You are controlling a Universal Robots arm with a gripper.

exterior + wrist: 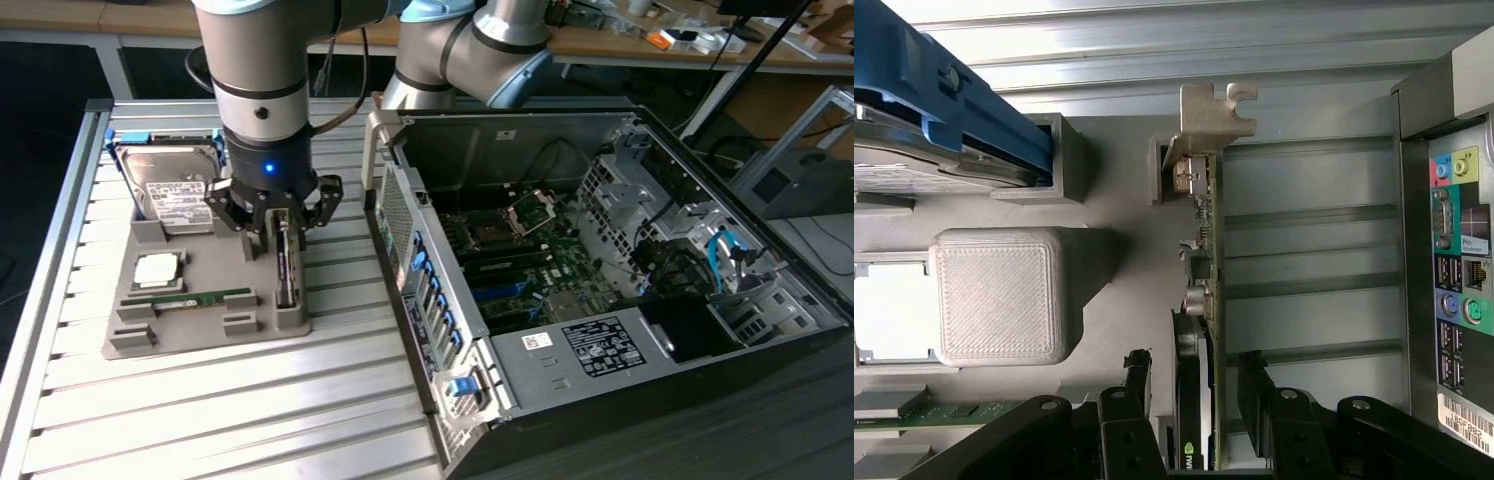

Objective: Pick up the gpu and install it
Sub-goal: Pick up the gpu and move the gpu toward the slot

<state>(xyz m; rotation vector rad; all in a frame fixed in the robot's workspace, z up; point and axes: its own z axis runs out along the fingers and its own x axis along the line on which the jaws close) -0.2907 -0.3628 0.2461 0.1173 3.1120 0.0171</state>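
Note:
My gripper closes on the GPU now, since my fingers stand beside both sides of the GPU's black block (1192,400) and closing now would catch the GPU.
The gpu (284,272) stands on its long edge in a slot of the grey holder tray (267,325). It is a thin green board with a black block and a silver end bracket (1211,112). My gripper (280,222) hangs straight down over the card's near end. In the wrist view the gpu (1210,250) runs between my two black fingers (1140,378), one on each side with a small gap on both. The gripper (1196,385) is open and grips nothing.
The tray also holds a silver hard drive (180,190) in a blue caddy (954,100), a processor (158,268) and a narrow RAM stick (200,297). An open computer case (574,270) lies at the exterior view's right, its motherboard (521,270) exposed. Its rear ports (1459,260) face the tray.

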